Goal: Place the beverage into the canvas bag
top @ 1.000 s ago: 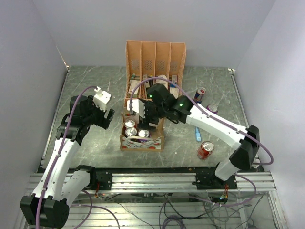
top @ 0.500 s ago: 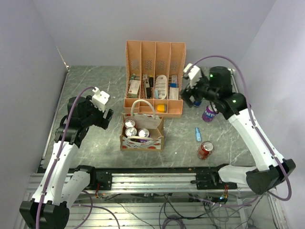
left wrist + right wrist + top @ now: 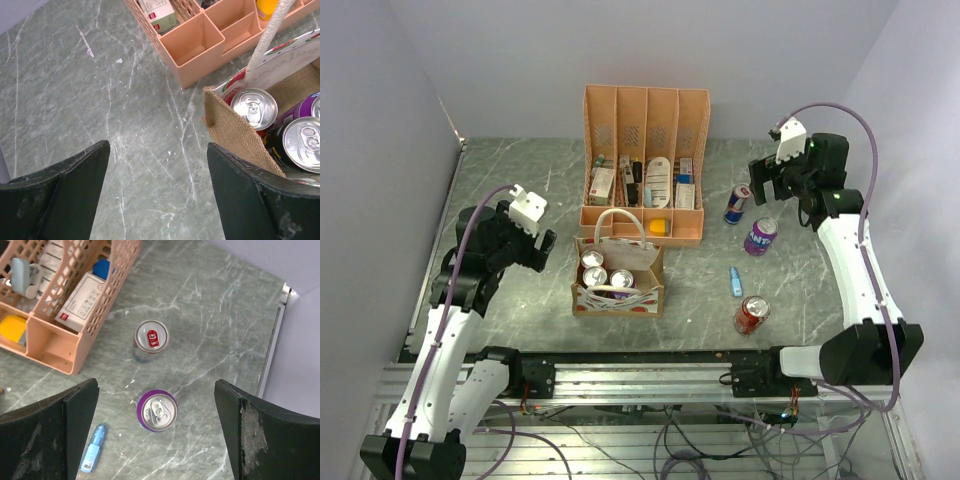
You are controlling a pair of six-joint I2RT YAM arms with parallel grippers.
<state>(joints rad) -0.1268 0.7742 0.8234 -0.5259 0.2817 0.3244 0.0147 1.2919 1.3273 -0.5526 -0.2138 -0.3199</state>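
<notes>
My right gripper should grab the slim red-topped can next by its sides near the can's rim (image 3: 738, 200), so the can's base stays free to go into the canvas bag (image 3: 618, 299).
The canvas bag (image 3: 618, 299) stands in the middle of the table with three can tops showing inside. Its tan wall (image 3: 233, 131) also shows in the left wrist view. A purple can (image 3: 760, 236), a slim red-topped can (image 3: 737, 203) and a red can (image 3: 751, 314) stand on the table to the right. My right gripper (image 3: 766, 182) is open and empty, high above the purple can (image 3: 157, 411) and the slim can (image 3: 151, 337). My left gripper (image 3: 544, 243) is open and empty, left of the bag, over bare table (image 3: 157, 146).
A peach file organiser (image 3: 645, 120) with small boxes and bottles stands behind the bag. A small blue tube (image 3: 735, 281) lies between the bag and the red can. Walls close in the table at the left, back and right.
My right arm has swung from over the bag to the back right, above the standing cans. It stays open and empty. My left arm has hardly moved.
</notes>
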